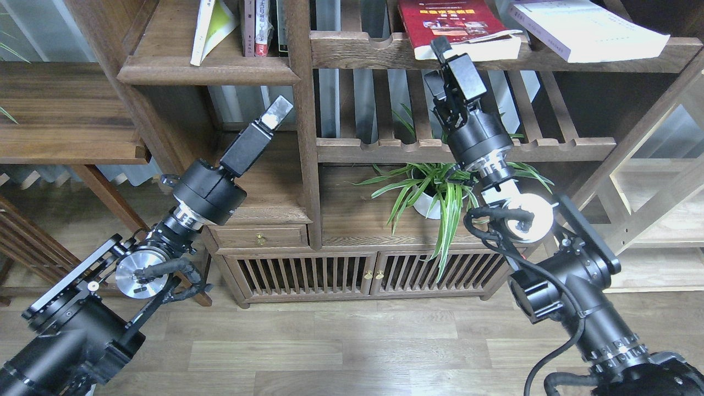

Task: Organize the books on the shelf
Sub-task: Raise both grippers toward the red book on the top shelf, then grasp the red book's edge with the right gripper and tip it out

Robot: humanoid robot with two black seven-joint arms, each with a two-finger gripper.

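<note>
The right gripper grabs the red book by its bottom edge [482, 47] next, to bring it off the rack for shelving.
The yellow-green book [212, 25] leans upright on the solid dark-brown shelf [209, 72] at the top left. The red book [451, 22] and the white book [583, 27] lie flat on the slatted rack to its right. My right gripper [448, 55] points up, its tip at the red book's front edge, fingers slightly apart and holding nothing. My left gripper [275, 113] hangs below the shelf beside the central post, holding nothing. It is seen side-on, so its fingers cannot be told apart.
Thin volumes [258, 27] stand at the shelf's right end against the upright post [302, 110]. A potted plant [434, 192] sits in the lower bay behind my right arm. Another slatted rack [550, 146] runs below the books. A low cabinet [308, 275] stands on the floor.
</note>
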